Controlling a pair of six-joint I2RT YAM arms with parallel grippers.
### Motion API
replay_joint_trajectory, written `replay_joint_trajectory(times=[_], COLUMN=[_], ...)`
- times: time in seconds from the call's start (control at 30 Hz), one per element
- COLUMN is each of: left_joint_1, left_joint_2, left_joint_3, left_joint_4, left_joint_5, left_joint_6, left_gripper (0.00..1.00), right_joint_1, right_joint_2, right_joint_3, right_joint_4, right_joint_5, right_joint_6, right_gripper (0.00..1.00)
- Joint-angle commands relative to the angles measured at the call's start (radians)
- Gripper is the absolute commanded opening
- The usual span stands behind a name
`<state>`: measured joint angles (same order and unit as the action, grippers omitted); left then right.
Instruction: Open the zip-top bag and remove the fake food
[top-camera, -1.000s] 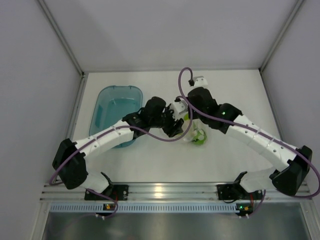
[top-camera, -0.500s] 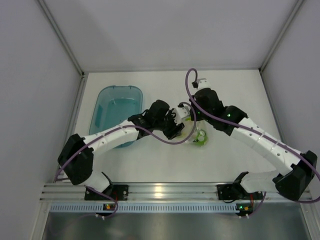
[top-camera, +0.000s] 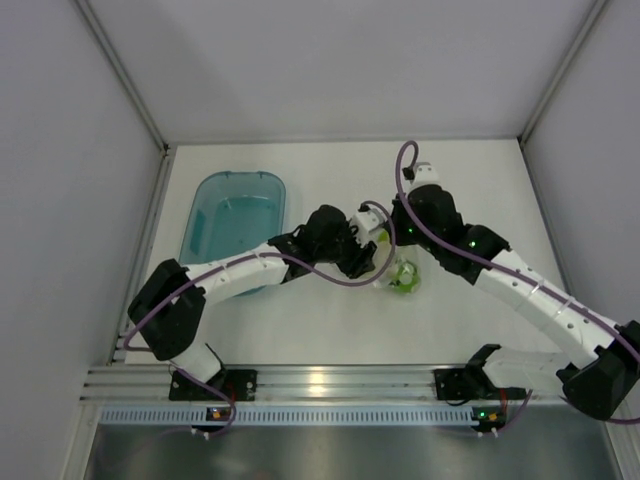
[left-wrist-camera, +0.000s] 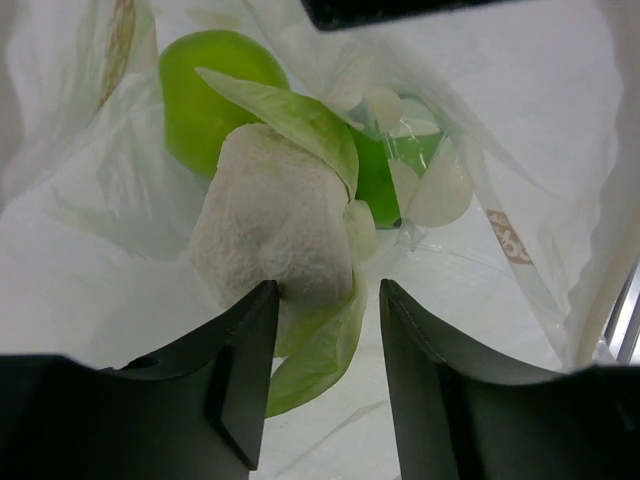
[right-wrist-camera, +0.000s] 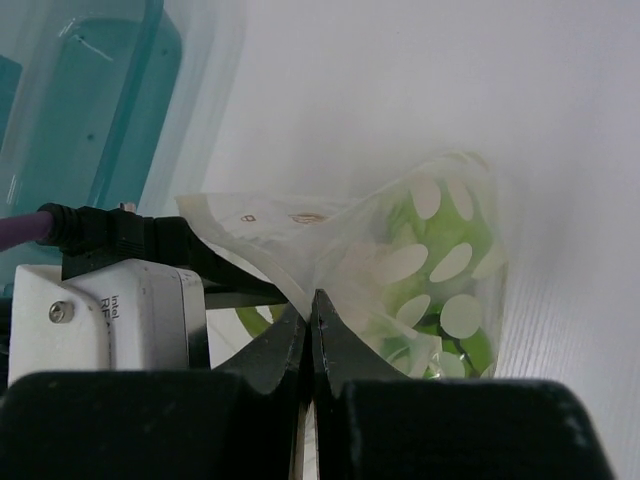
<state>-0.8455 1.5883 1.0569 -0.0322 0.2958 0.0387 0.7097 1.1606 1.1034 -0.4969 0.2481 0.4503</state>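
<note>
I need to draw the leafy lump (left-wrist-camera: 275, 235) out, so my left gripper should pick it up next by its near end (left-wrist-camera: 322, 318), which faces the bag's opening.
The zip-top bag (top-camera: 406, 281) lies at mid-table, clear with pale dots, its mouth held open. My right gripper (right-wrist-camera: 313, 303) is shut on the bag's rim (right-wrist-camera: 270, 225); in the top view it (top-camera: 396, 240) is just above the bag. My left gripper (left-wrist-camera: 325, 345) is open, its fingers inside the bag (left-wrist-camera: 520, 150); in the top view it (top-camera: 378, 258) is at the bag's left side. The white-and-pale-green leafy lump (left-wrist-camera: 275, 235) lies just past and partly between the fingertips, touching the left one. The lime-green ball (left-wrist-camera: 200, 95) and part of the striped green ball (left-wrist-camera: 378, 175) lie behind it.
The teal plastic tub (top-camera: 235, 215) stands left of the bag, close to the left arm; it also shows in the right wrist view (right-wrist-camera: 90, 100). White walls enclose the table on three sides. Purple cables loop over both wrists.
Both arms have shifted right. My left gripper has pushed further into the bag's mouth. My right gripper has kept its hold on the rim.
</note>
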Motion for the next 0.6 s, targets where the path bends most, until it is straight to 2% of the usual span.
replay_joint_trajectory(times=[0.0,0.17,0.27,0.4,0.47,0.57], left_joint_1=[-0.009,-0.021,-0.023,-0.027,-0.030,-0.041], left_joint_2=[0.019,0.032,0.042,0.064,0.087,0.127], left_joint_3=[-0.029,-0.023,-0.006,0.006,0.014,0.035], left_joint_4=[0.075,0.017,-0.050,-0.087,-0.104,-0.126], left_joint_5=[-0.018,-0.064,-0.044,-0.027,-0.040,-0.086], left_joint_6=[-0.008,0.059,0.092,0.113,0.116,0.116], left_gripper=[0.52,0.55,0.62,0.64,0.61,0.51], right_joint_1=[-0.019,-0.026,-0.032,-0.039,-0.039,-0.041], right_joint_2=[-0.052,-0.047,-0.036,-0.033,-0.033,-0.030], right_joint_3=[-0.005,-0.002,-0.005,-0.007,-0.002,0.004], right_joint_4=[0.061,0.058,0.061,0.075,0.075,0.078], right_joint_5=[-0.003,-0.015,-0.029,-0.052,-0.058,-0.066], right_joint_6=[0.018,0.004,0.002,0.001,-0.002,-0.005], right_gripper=[0.00,0.00,0.00,0.00,0.00,0.00])
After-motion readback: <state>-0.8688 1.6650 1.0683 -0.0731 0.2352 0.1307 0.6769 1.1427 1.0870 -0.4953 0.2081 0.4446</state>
